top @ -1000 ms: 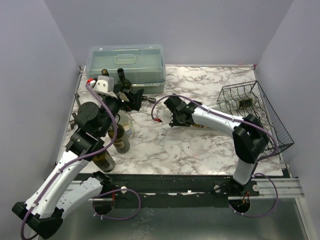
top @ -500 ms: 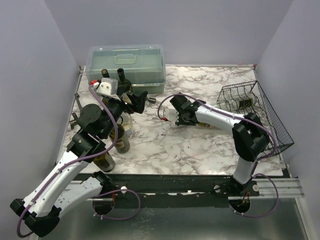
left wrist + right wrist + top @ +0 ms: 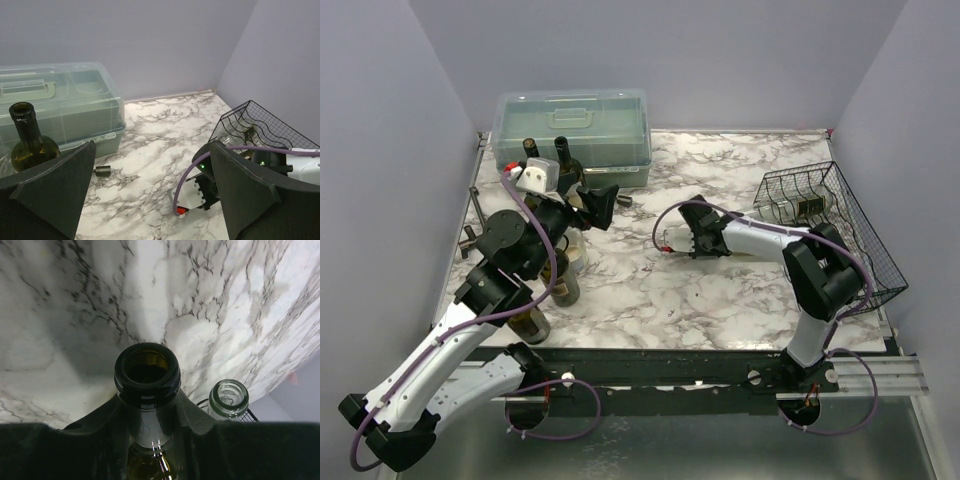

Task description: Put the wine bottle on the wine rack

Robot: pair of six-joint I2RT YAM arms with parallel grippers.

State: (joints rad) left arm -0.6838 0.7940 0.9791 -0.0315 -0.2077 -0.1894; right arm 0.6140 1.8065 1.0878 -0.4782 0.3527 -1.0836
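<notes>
My right gripper needs to keep holding the green bottle and should move it about 9 cm to the right and about 4 cm outward to its rack place before letting go: with its opening jutting past the clear bottle's over marble, it would end short if released now.
My right gripper (image 3: 692, 240) is shut on the neck of a dark green wine bottle (image 3: 147, 371), low over the marble table at mid-right. My forearm hides most of the bottle in the top view. In the right wrist view the gripper (image 3: 148, 402) clamps the neck just below the mouth. The black wire wine rack (image 3: 832, 228) stands at the right edge and holds a clear bottle (image 3: 800, 208), whose mouth (image 3: 228, 397) shows close beside the held bottle. My left gripper (image 3: 592, 203) is open and empty, raised at the left, facing the rack (image 3: 255, 125).
A translucent plastic box (image 3: 575, 125) with a handle stands at the back left. Several dark bottles (image 3: 563, 165) stand upright along the left side, one of them near my left gripper (image 3: 30, 142). A small black cap (image 3: 620, 199) lies in front of the box.
My right gripper has moved right, toward the rack, with the bottle neck in it. My left gripper has shifted a little right.
</notes>
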